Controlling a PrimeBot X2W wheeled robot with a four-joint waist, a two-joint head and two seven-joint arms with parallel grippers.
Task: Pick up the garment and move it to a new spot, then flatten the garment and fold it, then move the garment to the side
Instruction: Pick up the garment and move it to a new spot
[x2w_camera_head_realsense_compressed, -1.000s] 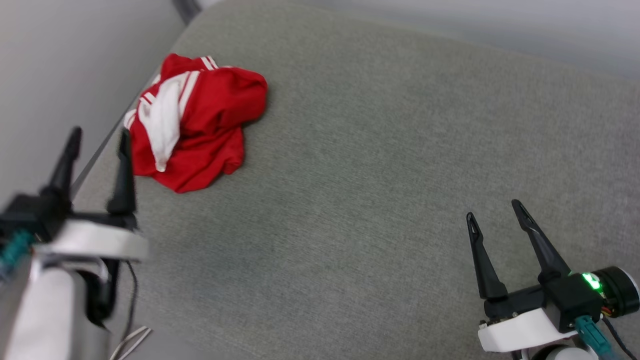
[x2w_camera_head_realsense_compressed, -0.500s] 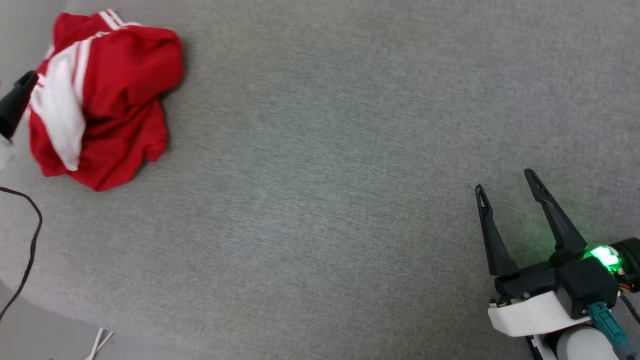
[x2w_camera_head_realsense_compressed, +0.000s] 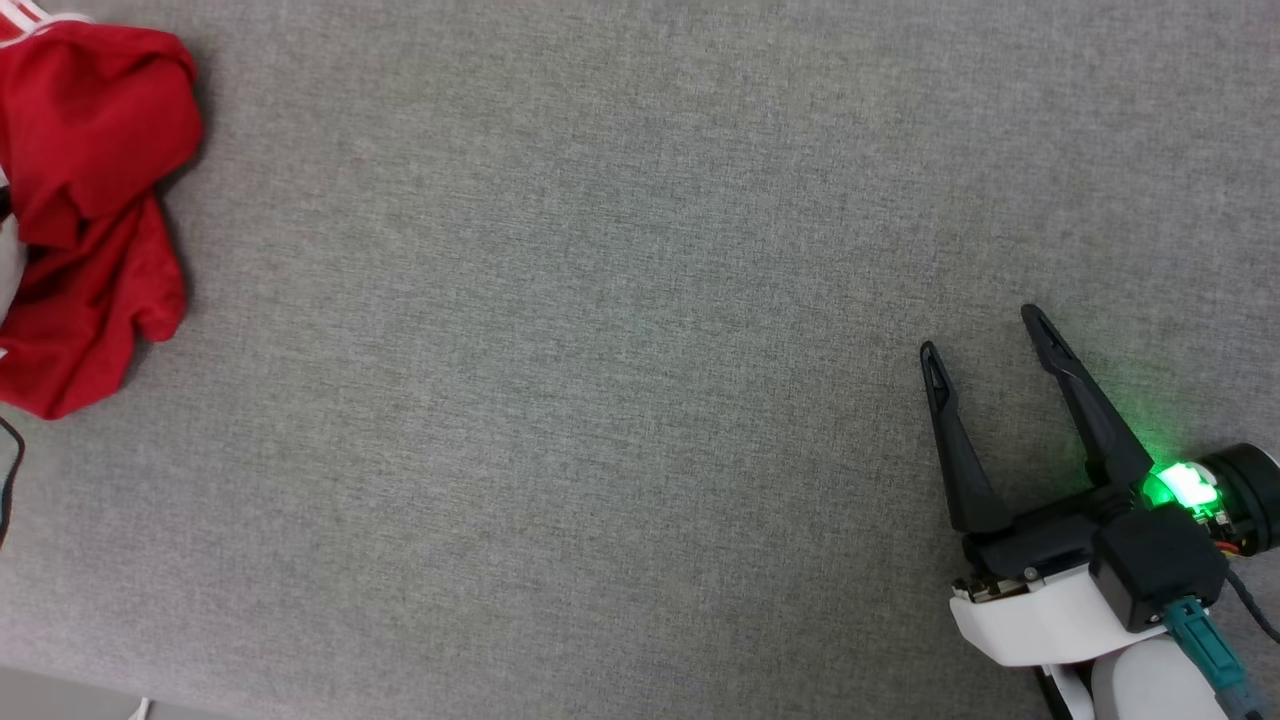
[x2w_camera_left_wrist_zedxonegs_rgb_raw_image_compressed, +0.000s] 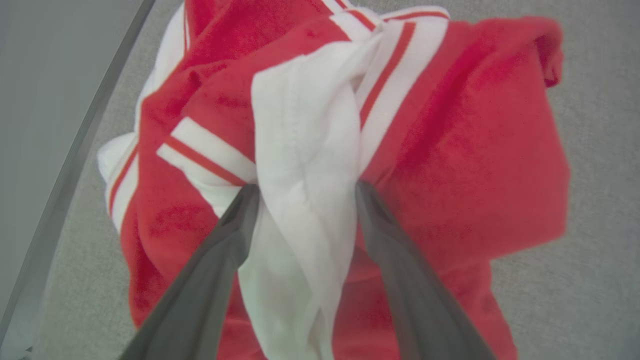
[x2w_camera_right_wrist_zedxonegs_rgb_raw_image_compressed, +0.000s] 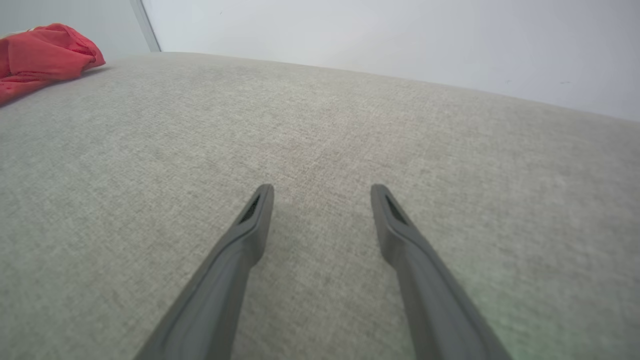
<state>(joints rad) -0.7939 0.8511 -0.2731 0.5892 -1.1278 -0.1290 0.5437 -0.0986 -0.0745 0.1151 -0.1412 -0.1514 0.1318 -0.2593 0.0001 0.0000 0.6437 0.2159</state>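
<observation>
I should next grip the garment with my left gripper by the white sleeve fold that stands up, because that fold is between my open fingers and the red cloth is loose and bunched up around it.
The garment, a crumpled red jersey with white striped trim, lies at the far left edge of the head view on the grey cushioned surface. In the left wrist view, my left gripper is open, its two fingers straddling a white fold of the garment and touching the cloth. My right gripper stands open at the lower right, far from the garment, with nothing between its fingers. The right wrist view shows that gripper low over bare fabric, with the garment far off at the top left.
The grey surface ends at a front edge at the lower left, where a thin white cord shows. Its side edge runs close beside the garment. A pale wall stands behind the surface.
The head camera has swung, so the garment has slid to the left edge of that view; the left gripper has come down onto the garment. The right gripper stays open.
</observation>
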